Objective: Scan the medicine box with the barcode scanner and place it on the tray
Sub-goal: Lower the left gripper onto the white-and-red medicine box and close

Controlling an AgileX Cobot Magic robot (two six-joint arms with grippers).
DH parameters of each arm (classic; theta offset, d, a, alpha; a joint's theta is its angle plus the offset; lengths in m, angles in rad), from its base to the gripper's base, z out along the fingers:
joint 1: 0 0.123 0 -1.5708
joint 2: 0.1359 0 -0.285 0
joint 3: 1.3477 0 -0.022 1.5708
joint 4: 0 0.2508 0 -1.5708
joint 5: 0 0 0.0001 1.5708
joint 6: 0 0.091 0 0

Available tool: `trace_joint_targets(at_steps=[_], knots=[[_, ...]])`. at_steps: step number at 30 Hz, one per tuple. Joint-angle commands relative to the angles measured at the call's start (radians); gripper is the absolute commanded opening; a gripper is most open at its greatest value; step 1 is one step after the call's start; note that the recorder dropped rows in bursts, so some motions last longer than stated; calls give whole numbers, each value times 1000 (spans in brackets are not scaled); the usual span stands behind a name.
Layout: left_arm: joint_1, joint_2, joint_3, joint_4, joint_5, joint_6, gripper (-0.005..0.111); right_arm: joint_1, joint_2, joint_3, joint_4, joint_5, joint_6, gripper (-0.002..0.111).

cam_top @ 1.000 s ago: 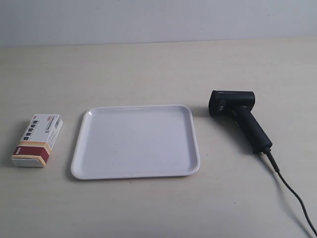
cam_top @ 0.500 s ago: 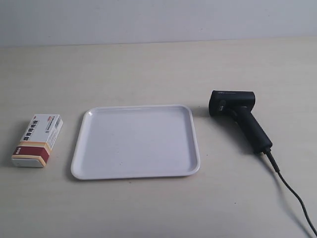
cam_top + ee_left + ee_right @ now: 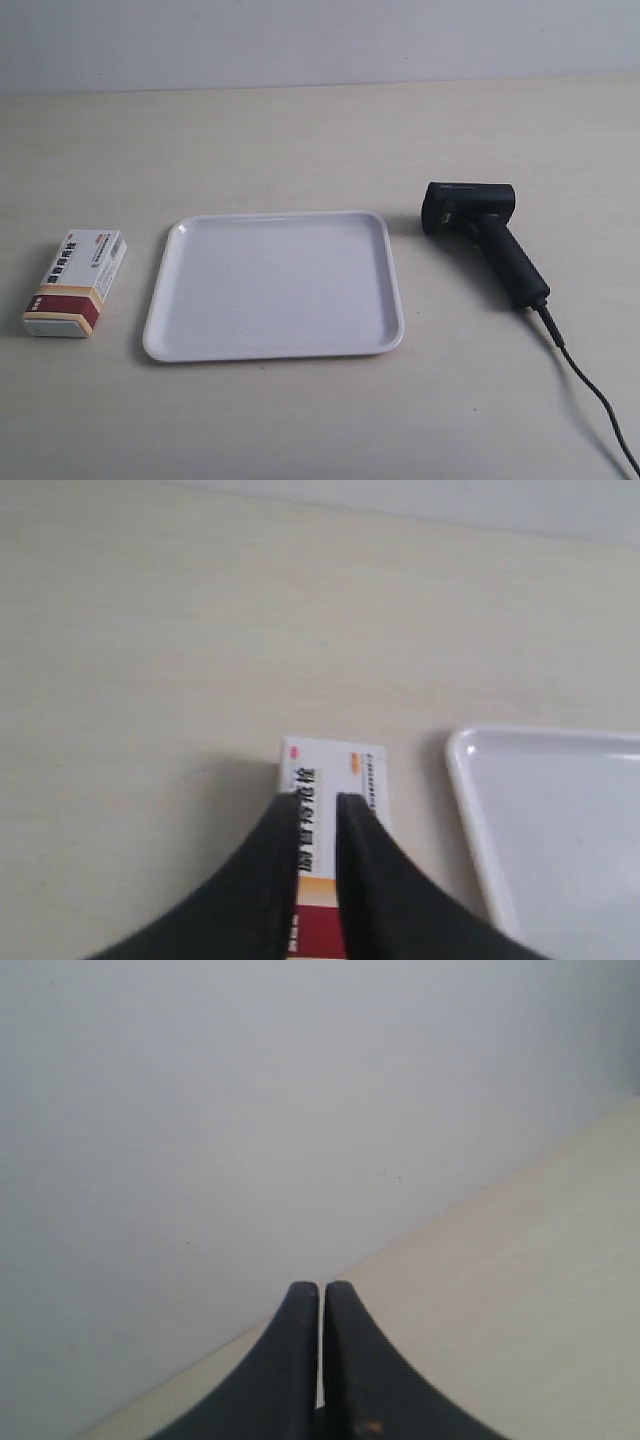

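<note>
My left gripper grabs the medicine box by its red-banded end (image 3: pixel 62 310) next, to present it to the barcode scanner (image 3: pixel 480 235).
The medicine box (image 3: pixel 75 283) lies flat on the table, left of the tray (image 3: pixel 275 345), its dark red and tan band towards the front. The black barcode scanner (image 3: pixel 480 235) lies on its side right of the tray, its cable trailing to the front right. Neither arm shows in the exterior view. In the left wrist view my left gripper (image 3: pixel 318 800) hovers well above the medicine box (image 3: pixel 335 765), fingers a narrow gap apart and holding nothing; the tray (image 3: pixel 560 830) shows beside the box. My right gripper (image 3: pixel 321 1288) is shut and empty, facing the wall.
The pale wooden table (image 3: pixel 300 140) reaches back to a light grey wall (image 3: pixel 320 40). The scanner's dark cable (image 3: pixel 590 390) runs towards the front right corner.
</note>
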Motion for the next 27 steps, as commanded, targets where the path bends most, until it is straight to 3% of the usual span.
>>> trace_joint_targets(at_steps=[1, 4, 6, 9, 16, 27], knots=[[-11, 168, -72, 122, -56, -69, 57, -6, -6, 4, 2, -23, 4, 3], [-11, 265, -84, 222, -171, -67, 91, -6, -6, 4, 3, -11, 4, 3], [-11, 318, -91, 303, -263, -67, 105, -6, 0, 4, 1, 22, -6, 3], [-11, 395, -119, 344, -332, -61, 105, -6, 24, 4, 1, 34, -32, 3], [-11, 546, -192, 317, -238, -6, 105, 2, 90, 4, 1, 29, -70, 3], [-11, 717, -279, 247, -163, 110, 105, 139, 272, -65, 1, -21, -109, 3]])
